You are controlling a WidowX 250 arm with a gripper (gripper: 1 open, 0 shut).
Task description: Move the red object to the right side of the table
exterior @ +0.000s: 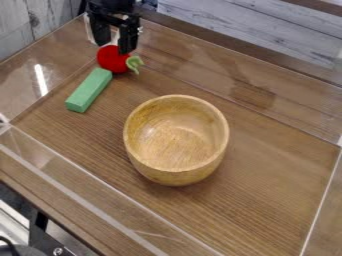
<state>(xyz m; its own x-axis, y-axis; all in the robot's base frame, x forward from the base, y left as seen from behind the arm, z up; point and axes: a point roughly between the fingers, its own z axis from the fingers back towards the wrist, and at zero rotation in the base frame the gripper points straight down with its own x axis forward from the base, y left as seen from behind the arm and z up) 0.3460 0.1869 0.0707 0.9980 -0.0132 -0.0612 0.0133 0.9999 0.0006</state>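
The gripper grabs the red toy fruit's round red body (115, 58) next and leaves the leafy tip free, to move the fruit across the table.
The red object (112, 58), a small round red toy fruit with a light-green leafy tip, lies on the brown wooden table (267, 130) at the far left. My black gripper (114, 42) hangs straight down right over it, open, with a finger on either side of the fruit's top. The fruit rests on the tabletop and its upper part is partly hidden by the fingers.
A green rectangular block (88, 90) lies just in front and left of the fruit, almost touching it. A wooden bowl (177, 138) stands in the middle of the table. Low clear acrylic walls (40, 150) edge the tabletop.
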